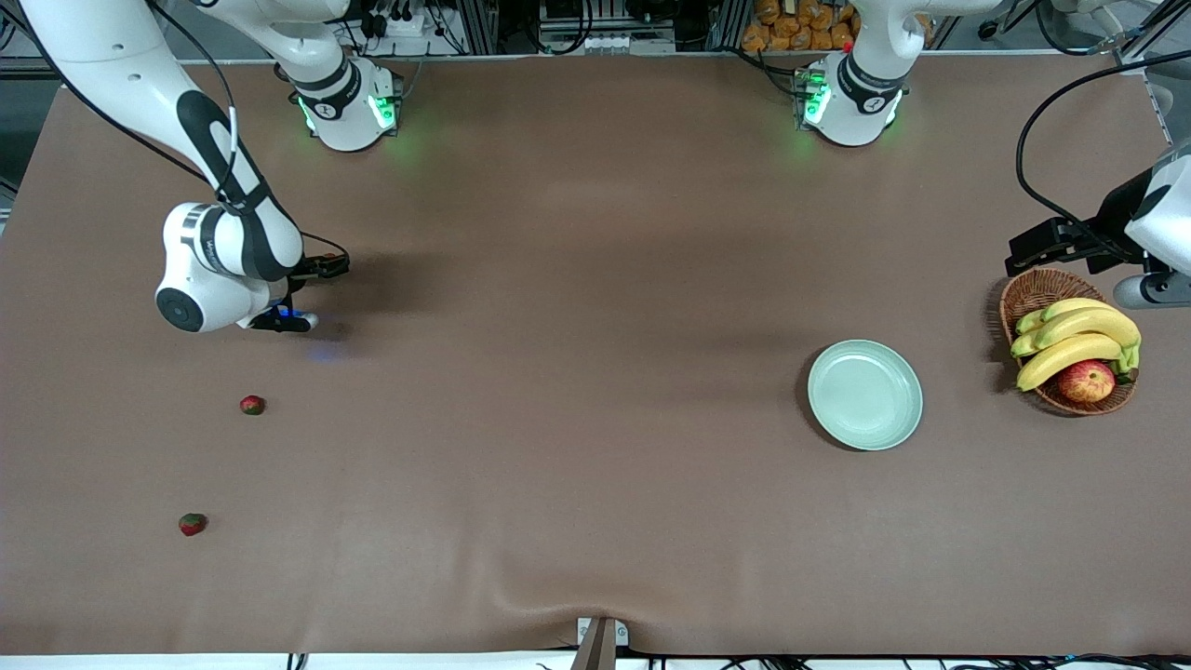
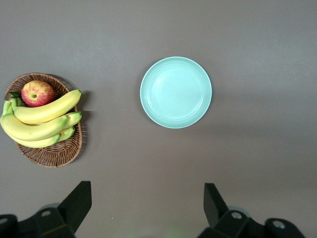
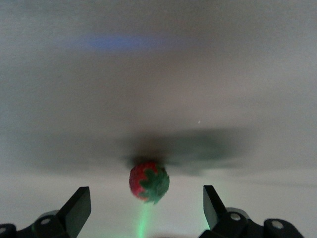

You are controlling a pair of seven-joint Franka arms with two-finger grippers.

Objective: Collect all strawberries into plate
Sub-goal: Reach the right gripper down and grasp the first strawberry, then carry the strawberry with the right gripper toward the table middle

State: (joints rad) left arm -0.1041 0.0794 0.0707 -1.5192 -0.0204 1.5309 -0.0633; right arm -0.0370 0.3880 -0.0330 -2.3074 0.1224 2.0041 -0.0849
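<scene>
The right gripper should next grab the strawberry with one finger on its red side and the other on its leafy side, so that it can collect the strawberry into the plate [image 1: 865,395].
Two strawberries lie on the brown table at the right arm's end, one [image 1: 252,405] farther from the front camera than the other [image 1: 193,524]. A third strawberry [image 3: 149,182] shows in the right wrist view, lying on the table between my right gripper's [image 3: 147,198] open fingers, untouched; the arm hides it in the front view. My right gripper [image 1: 302,296] is low over the table there. The pale green plate [image 1: 865,395] is empty, toward the left arm's end; it also shows in the left wrist view [image 2: 176,92]. My left gripper [image 1: 1035,249] waits open and empty, high beside the basket.
A brown wicker basket [image 1: 1033,288] holding bananas [image 1: 1079,337] and a red-yellow apple [image 1: 1086,381] stands beside the plate at the left arm's end; it also shows in the left wrist view [image 2: 54,153]. The cloth has a ripple at the front edge [image 1: 595,596].
</scene>
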